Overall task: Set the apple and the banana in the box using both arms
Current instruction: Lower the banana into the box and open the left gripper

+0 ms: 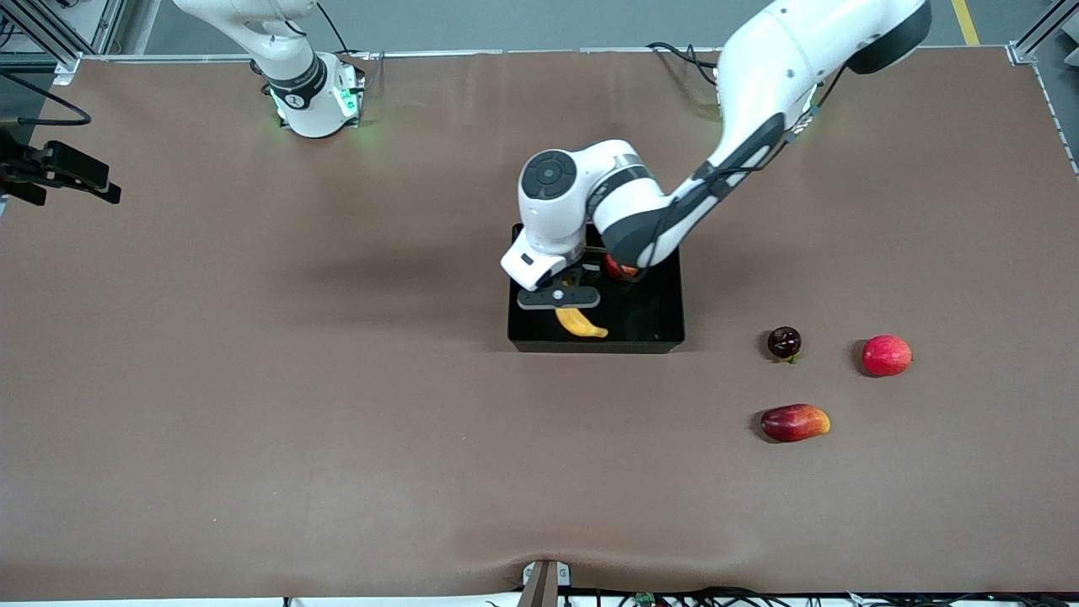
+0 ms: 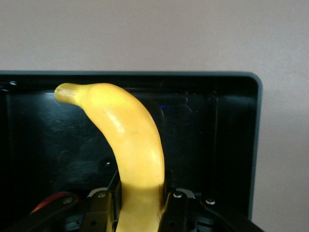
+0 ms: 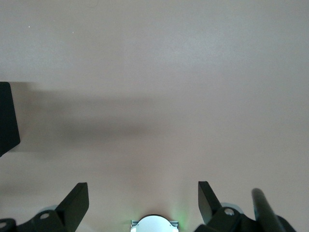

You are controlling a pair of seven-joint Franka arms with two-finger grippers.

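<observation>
The banana (image 1: 580, 324) goes lower in the box next, before my left gripper opens. In the front view, it hangs above the box's bottom, near the box's rim height.
The black box (image 1: 666, 337) sits mid-table. My left gripper (image 1: 566, 303) is inside it, over the end toward the right arm, shut on the yellow banana (image 1: 580, 324). In the left wrist view the fingers (image 2: 176, 208) clamp the banana (image 2: 130, 140) near one end, and its stem end points at the box wall (image 2: 231, 121). The apple (image 1: 621, 268) lies in the box, mostly hidden under the left arm's wrist; a red patch (image 2: 50, 200) shows beside the fingers. My right gripper (image 3: 143, 193) is open and empty over bare table, above its own base.
Three fruits lie on the table toward the left arm's end: a dark round fruit (image 1: 784, 341), a pinkish-red round fruit (image 1: 887, 355) and an elongated red-yellow fruit (image 1: 795, 422), the nearest to the front camera. My right gripper juts in at the left edge of the front view.
</observation>
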